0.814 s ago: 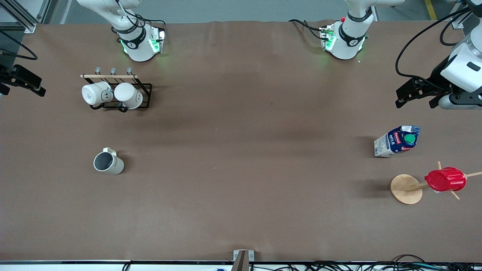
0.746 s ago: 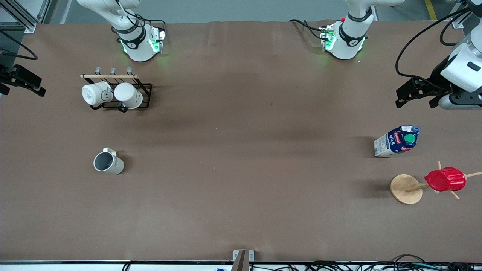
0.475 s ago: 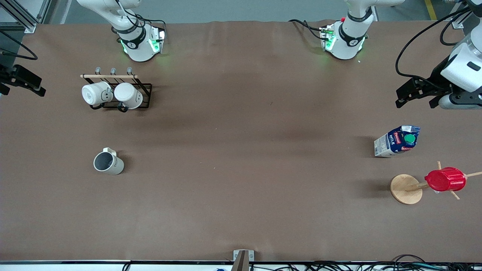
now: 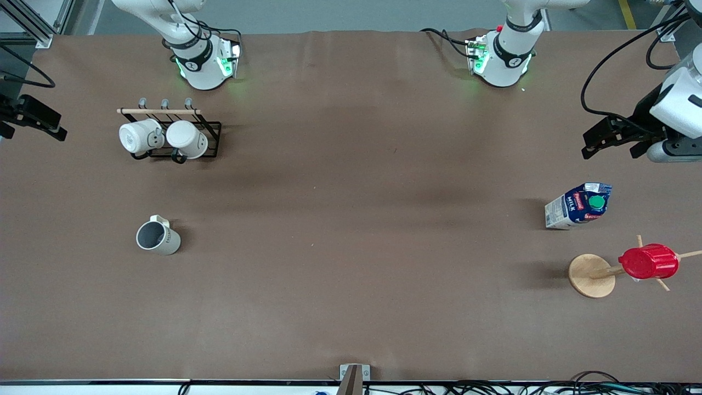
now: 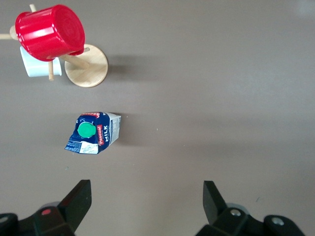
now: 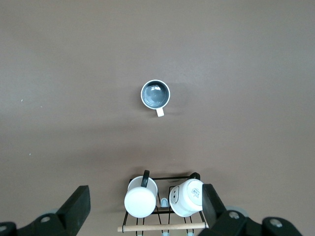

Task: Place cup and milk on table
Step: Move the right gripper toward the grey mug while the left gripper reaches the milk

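Observation:
The cup needs to go on the tabletop, so my right gripper will grab the off-white cup by its rim (image 4: 150, 223) (image 6: 155, 80) next.
The cup (image 4: 158, 237), off-white with a grey inside, stands upright on the brown table (image 4: 351, 219) toward the right arm's end; it also shows in the right wrist view (image 6: 155, 94). The milk (image 4: 578, 204), blue and white with a green cap, stands on the table toward the left arm's end and shows in the left wrist view (image 5: 93, 132). My left gripper (image 4: 610, 149) (image 5: 146, 196) is open and empty, high over the table's end beside the milk. My right gripper (image 4: 33, 131) is open and empty, high at the other end (image 6: 143, 201).
A black wire rack (image 4: 211, 140) with two white rounded mugs (image 4: 140, 136) stands farther from the front camera than the cup. A wooden mug tree (image 4: 591, 275) holding a smooth red cup (image 4: 648, 261) stands nearer to that camera than the milk.
My left gripper has drifted slightly outward toward the table's end. The cup, the milk and the right gripper have not moved.

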Controlling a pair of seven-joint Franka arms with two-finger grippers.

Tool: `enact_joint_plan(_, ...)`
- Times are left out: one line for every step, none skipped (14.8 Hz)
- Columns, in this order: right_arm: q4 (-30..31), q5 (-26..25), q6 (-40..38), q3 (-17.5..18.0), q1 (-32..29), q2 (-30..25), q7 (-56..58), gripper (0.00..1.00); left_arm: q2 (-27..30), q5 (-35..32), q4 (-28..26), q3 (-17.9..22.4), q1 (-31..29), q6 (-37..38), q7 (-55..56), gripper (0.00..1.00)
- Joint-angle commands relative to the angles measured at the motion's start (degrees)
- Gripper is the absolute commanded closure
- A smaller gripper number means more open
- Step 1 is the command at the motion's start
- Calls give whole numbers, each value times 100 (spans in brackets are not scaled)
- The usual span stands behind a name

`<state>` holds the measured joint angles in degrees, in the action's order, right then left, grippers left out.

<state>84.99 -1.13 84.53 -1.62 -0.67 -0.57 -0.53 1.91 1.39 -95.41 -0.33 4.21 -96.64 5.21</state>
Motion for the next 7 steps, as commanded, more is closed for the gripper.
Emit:
enact_joint_plan(-62, 25, 132, 31, -38, 459, 35, 0, -155, -16, -22, 138, 1, -48, -222, 0)
enact_joint_plan(-18, 25, 351, 39, -38, 661, 44, 0, -252, -25, -31, 251, 9, -109, -257, 0)
enact_joint_plan(69, 25, 623, 39, -47, 802, 44, 0, -322, -25, -57, 313, 10, -197, -292, 0)
enact_joint_plan(235, 25, 939, 39, -56, 934, 105, 0, -401, -25, -83, 349, -8, -302, -371, 0)
enact_joint_plan(498, 25, 1334, 39, -56, 1023, 288, 0, -498, -25, -127, 419, -69, -416, -476, 0)
enact_joint_plan(805, 17, 1790, 31, -56, 1076, 481, 0, -603, -25, -188, 489, -87, -574, -573, 0)
enact_joint_plan(1096, -1, 2221, 31, -73, 1163, 666, 0, -674, -25, -285, 629, -87, -715, -591, 0)
